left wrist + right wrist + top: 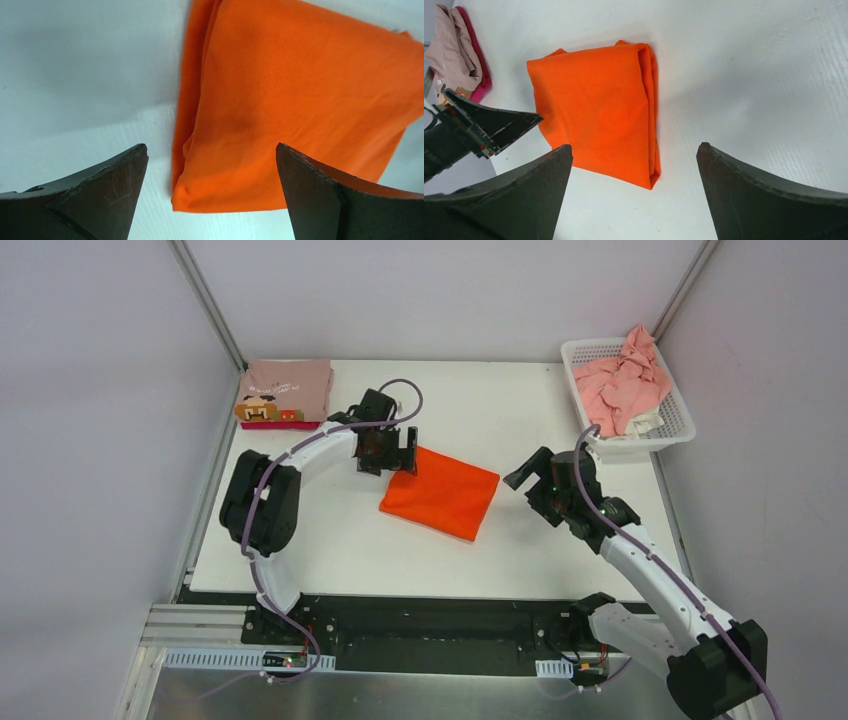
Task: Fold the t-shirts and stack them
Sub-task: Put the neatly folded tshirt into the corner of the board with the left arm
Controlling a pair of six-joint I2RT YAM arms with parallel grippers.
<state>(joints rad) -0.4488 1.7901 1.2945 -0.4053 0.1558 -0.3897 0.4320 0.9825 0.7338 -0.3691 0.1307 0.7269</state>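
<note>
My left gripper grabs the orange t-shirt by all layers of its side nearest the stack next, to stack it.
The bright orange t-shirt [440,493] lies folded into a rectangle at the middle of the table; it also shows in the left wrist view [295,110] and the right wrist view [596,125]. My left gripper [388,452] is open and empty just above the shirt's far left corner. My right gripper [528,480] is open and empty, a short way right of the shirt. The dusty-pink shirt with the pixel face [285,392] lies folded on a magenta one [272,424] at the far left. Light pink shirts [625,382] are crumpled in the basket.
The white lattice basket [678,422] stands at the far right corner of the table. Grey walls and metal frame posts close in the table on three sides. The folded stack shows at the top left of the right wrist view [454,50].
</note>
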